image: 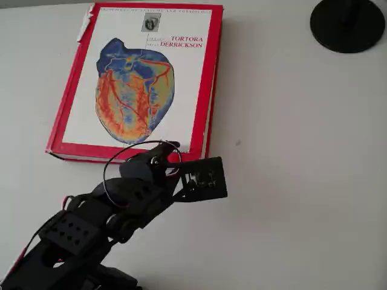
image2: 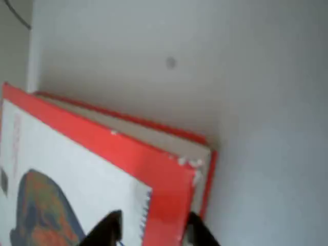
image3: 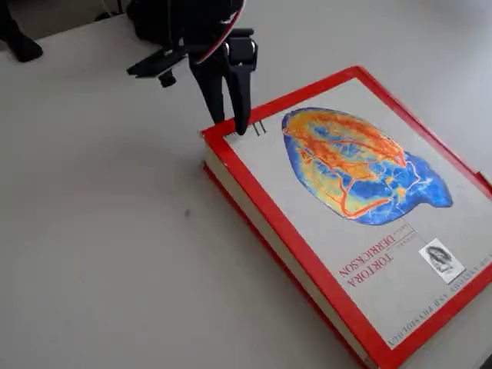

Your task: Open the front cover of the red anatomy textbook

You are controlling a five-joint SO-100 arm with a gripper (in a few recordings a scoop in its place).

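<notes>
My gripper lifts the front cover by its worn red corner (image: 197, 149) next, to swing the textbook open about its spine (image: 64, 96).
The red anatomy textbook (image: 202, 90) lies closed and flat on the white table, and it also appears in the fixed view (image3: 254, 223). Its front cover (image: 84, 115) faces up, white with the heart image and "TORTORA DERRICKSON". My gripper (image3: 231, 127) points down at the book's near right corner as the overhead view shows it. In the wrist view the gripper (image2: 154, 233) is open, its two dark fingertips (image2: 108, 228) standing either side of the cover's red border (image2: 164, 174). The pale page block (image2: 154, 134) shows under the cover. From overhead my own wrist hides the fingertips.
A black round base (image: 347, 24) stands at the table's top right in the overhead view. The wrist camera block (image: 205, 179) juts right of the arm. A dark object (image3: 15, 38) sits at the fixed view's top left. Bare white table (image: 302, 181) lies right of the book.
</notes>
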